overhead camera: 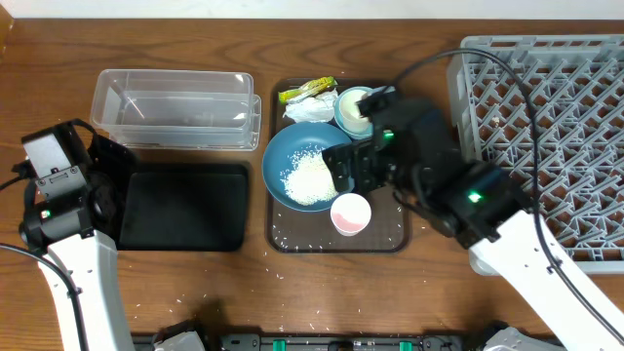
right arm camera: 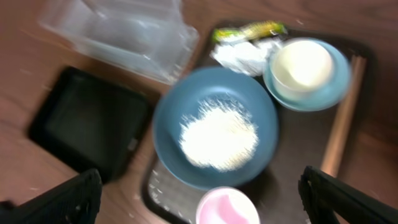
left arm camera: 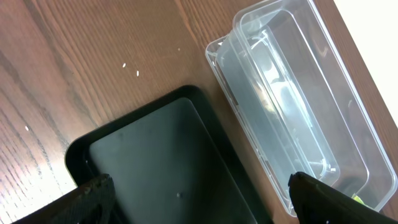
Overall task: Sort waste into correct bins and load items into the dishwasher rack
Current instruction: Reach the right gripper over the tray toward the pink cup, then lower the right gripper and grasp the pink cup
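The pink cup's rim (overhead camera: 367, 208) (right arm camera: 250, 204) is the part my right gripper should grab next. The cup's body and base then stay free to load into the rack.
The dark-blue bowl (overhead camera: 300, 156) (right arm camera: 214, 99) holds a heap of white rice (overhead camera: 310, 180) (right arm camera: 219, 137) on the brown tray (overhead camera: 385, 239). The pink cup (overhead camera: 351, 213) (right arm camera: 227, 208) stands in front of it. The white cup (overhead camera: 353, 102) (right arm camera: 303, 65) sits in the light-blue bowl (right arm camera: 333, 93). The wrapper (overhead camera: 307, 90) (right arm camera: 249, 30) and tissue (overhead camera: 310, 109) (right arm camera: 239, 56) lie at the tray's back. Chopsticks (right arm camera: 339, 124) lie on its right side. My right gripper (overhead camera: 349, 168) (right arm camera: 205, 205) is open above the bowl and pink cup. My left gripper (overhead camera: 109, 183) (left arm camera: 205, 202) is open over the black tray (overhead camera: 185, 205) (left arm camera: 161, 155).
The clear tub (overhead camera: 175, 107) (left arm camera: 298, 106) stands behind the black tray. The grey rack (overhead camera: 556, 136) fills the right side. Loose rice grains lie on the wood (left arm camera: 130, 68) and near the table's front edge (overhead camera: 292, 330).
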Tool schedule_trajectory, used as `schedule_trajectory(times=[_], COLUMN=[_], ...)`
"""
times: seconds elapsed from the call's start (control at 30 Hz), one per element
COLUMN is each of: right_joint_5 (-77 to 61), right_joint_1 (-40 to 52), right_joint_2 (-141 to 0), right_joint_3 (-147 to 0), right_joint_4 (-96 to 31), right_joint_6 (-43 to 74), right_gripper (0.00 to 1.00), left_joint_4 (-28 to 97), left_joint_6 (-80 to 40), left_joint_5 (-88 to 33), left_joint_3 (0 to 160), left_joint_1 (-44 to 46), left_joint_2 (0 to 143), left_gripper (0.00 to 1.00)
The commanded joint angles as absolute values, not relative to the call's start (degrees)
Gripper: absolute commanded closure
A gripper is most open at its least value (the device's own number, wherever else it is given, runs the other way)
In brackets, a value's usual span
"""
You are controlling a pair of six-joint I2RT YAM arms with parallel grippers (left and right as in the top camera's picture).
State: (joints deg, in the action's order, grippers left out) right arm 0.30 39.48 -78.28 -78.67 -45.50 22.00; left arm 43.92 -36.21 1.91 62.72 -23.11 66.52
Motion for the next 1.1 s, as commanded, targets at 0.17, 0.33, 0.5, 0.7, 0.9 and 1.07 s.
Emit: schedule_trajectory(times=[0.17,0.33,0.5,0.7,0.9,1.07], right_joint_5=[-0.5,-0.7,-0.7,-0.7,-0.7,0.3], right_joint_1=[47.6,49.7,50.6,50.7,50.7,50.7], right_joint_2=[-87.6,-92.8,-98.1,-103.6,-105.9,-106.1], right_joint_3=[-81.3,-81.3,-81.3,-81.3,-81.3,-81.3], right_joint_4=[-55.8,-59.8,-60.2,-59.5,-59.0,-58.5], right_joint_6=[28.9,29.3,30.8,30.8,30.8,30.8], right_gripper=[0.01,0.01,0.04,0.29,0.43,0.61], left_joint_4=[44.1,44.1,44.1,44.1,44.1,44.1], left_joint_6=[-36.5,-36.5,-36.5,-36.5,-36.5,-36.5], left_joint_5=[2.8,2.8,2.8,2.8,2.8,2.8], left_joint_3=[64.0,64.0,64.0,64.0,64.0,64.0], left_joint_1=[-23.3,-23.3,-23.3,-23.3,-23.3,-23.3], left_joint_2=[66.2,66.2,66.2,66.2,66.2,66.2], left_gripper=[0.08,0.08,0.08,0.08,0.08,0.08])
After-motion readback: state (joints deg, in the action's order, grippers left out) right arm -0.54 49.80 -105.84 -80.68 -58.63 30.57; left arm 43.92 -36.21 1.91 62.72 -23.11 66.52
